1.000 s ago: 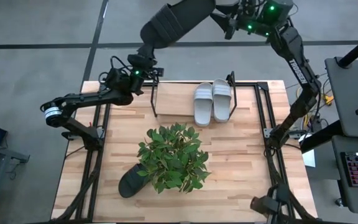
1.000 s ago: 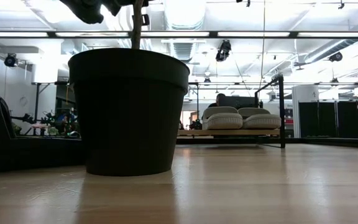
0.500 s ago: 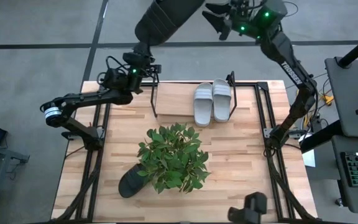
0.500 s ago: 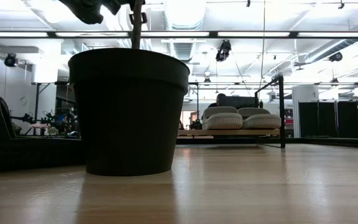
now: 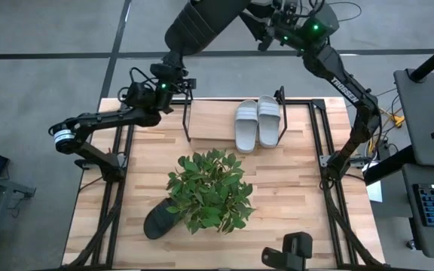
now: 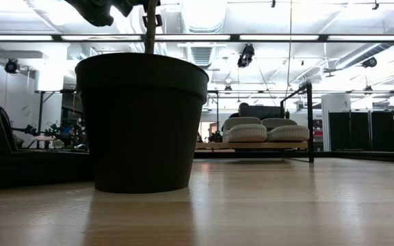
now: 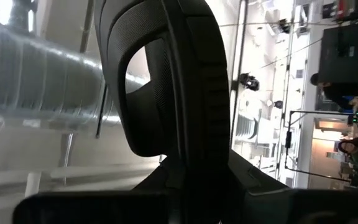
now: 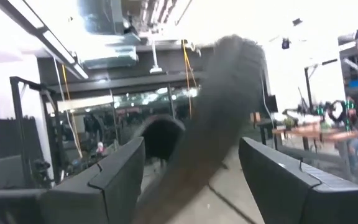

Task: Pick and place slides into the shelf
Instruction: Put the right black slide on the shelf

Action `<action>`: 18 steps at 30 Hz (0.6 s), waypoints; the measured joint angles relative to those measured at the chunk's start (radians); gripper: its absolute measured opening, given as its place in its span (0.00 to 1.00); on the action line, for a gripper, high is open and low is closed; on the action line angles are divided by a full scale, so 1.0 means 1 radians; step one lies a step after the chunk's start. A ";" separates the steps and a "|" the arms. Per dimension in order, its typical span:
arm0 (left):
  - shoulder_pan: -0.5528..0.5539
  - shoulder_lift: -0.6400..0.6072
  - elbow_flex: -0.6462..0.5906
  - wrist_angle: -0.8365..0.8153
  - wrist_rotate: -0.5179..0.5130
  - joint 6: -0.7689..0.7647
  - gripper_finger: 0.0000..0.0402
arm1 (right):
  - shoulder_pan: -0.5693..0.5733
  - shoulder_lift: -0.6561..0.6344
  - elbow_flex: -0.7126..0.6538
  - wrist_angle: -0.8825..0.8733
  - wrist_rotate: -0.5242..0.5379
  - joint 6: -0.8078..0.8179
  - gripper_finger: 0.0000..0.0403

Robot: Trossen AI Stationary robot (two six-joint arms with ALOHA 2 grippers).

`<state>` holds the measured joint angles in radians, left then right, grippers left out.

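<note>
My right gripper grabs the black slide by its heel end next, to fill the shelf (image 5: 189,120) beside the light grey slides.
My left gripper (image 5: 170,74) is raised over the table's far left corner and is shut on a black slide (image 5: 202,26), which slants up and to the right from it. The left wrist view is filled by this slide's strap and sole (image 7: 191,93). My right gripper (image 5: 264,30) hangs open, high beyond the far edge, at the slide's upper end. That end (image 8: 222,99) shows blurred between the right gripper's spread fingers (image 8: 191,171); I cannot tell whether they touch it. Two light grey slides (image 5: 257,122) lie side by side on the shelf (image 5: 189,120). Another black slide (image 5: 157,220) lies on the table, part under the plant. My left gripper holds the black slide by its lower end (image 5: 176,60). The fingers point slanting upward, and the slide stands up from them, lifted clear of the table. The slide itself fills the wrist view and hides the fingers' place on it.
A green leafy plant (image 5: 209,190) in a dark pot (image 6: 142,123) stands at the table's middle, toward the near edge. The shelf's right upright loop (image 5: 280,96) rises beside the grey slides. Bare wood lies right of the plant (image 5: 292,188).
My right gripper has swung toward the table's left, nearer the upper end of the raised black slide, and has tipped, its fingers still spread. My left gripper and the slide in it have kept still.
</note>
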<state>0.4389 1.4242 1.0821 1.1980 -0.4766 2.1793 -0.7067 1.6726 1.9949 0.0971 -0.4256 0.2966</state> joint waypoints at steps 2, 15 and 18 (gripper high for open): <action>0.000 0.000 0.000 -0.032 0.000 -0.001 0.06 | 0.002 0.000 -0.003 0.020 0.000 0.000 0.62; -0.003 0.000 -0.002 -0.061 0.051 -0.010 0.06 | 0.007 0.053 -0.003 0.079 0.011 0.045 0.52; -0.002 0.000 -0.002 -0.061 0.047 -0.044 0.06 | 0.006 0.061 0.003 0.080 0.016 0.045 0.41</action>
<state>0.4366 1.4242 1.0801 1.1371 -0.4294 2.1351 -0.7006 1.7335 1.9975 0.1772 -0.4100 0.3417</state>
